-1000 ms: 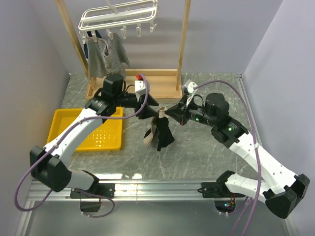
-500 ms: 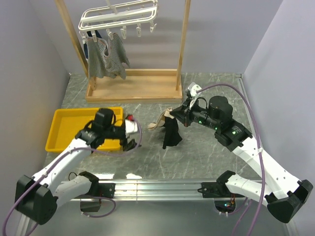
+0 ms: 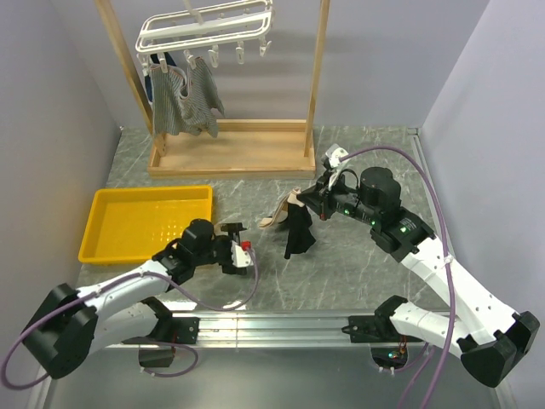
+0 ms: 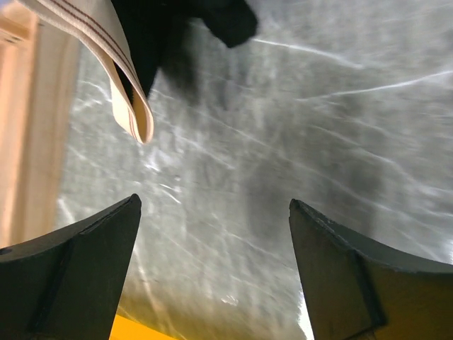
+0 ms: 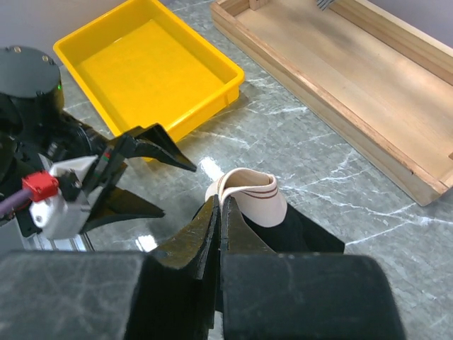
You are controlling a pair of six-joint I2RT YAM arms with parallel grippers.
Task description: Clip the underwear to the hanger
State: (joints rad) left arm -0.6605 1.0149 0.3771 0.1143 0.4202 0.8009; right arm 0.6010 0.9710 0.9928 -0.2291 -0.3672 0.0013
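Observation:
I should next grab the underwear [image 3: 298, 237] by the loose end of its beige waistband with my left gripper. Then the waistband can be spread straight for clipping.
The underwear [image 3: 298, 237] is black with a beige waistband [image 3: 287, 207]. It hangs from my right gripper [image 3: 301, 203] at mid table, its lower end clear of the surface. In the right wrist view that gripper [image 5: 220, 203] is shut on the waistband [image 5: 253, 195], with black fabric [image 5: 301, 237] below. My left gripper [image 3: 239, 249] is open and empty, low over the table to the left of the underwear. In its wrist view [image 4: 214, 202] the waistband [image 4: 122, 67] hangs ahead at upper left. The white hanger [image 3: 204, 30] hangs at the top of the stand, far behind.
A grey striped garment [image 3: 184, 102] hangs clipped at the hanger's left end. The wooden frame stand [image 3: 230, 158] sits at the back. A yellow tray [image 3: 88, 232] lies at the left, also in the right wrist view [image 5: 238, 71].
My left gripper let go of the underwear, pulled back toward the near-left and dropped low, open. My right gripper kept hold and shifted slightly right with the underwear.

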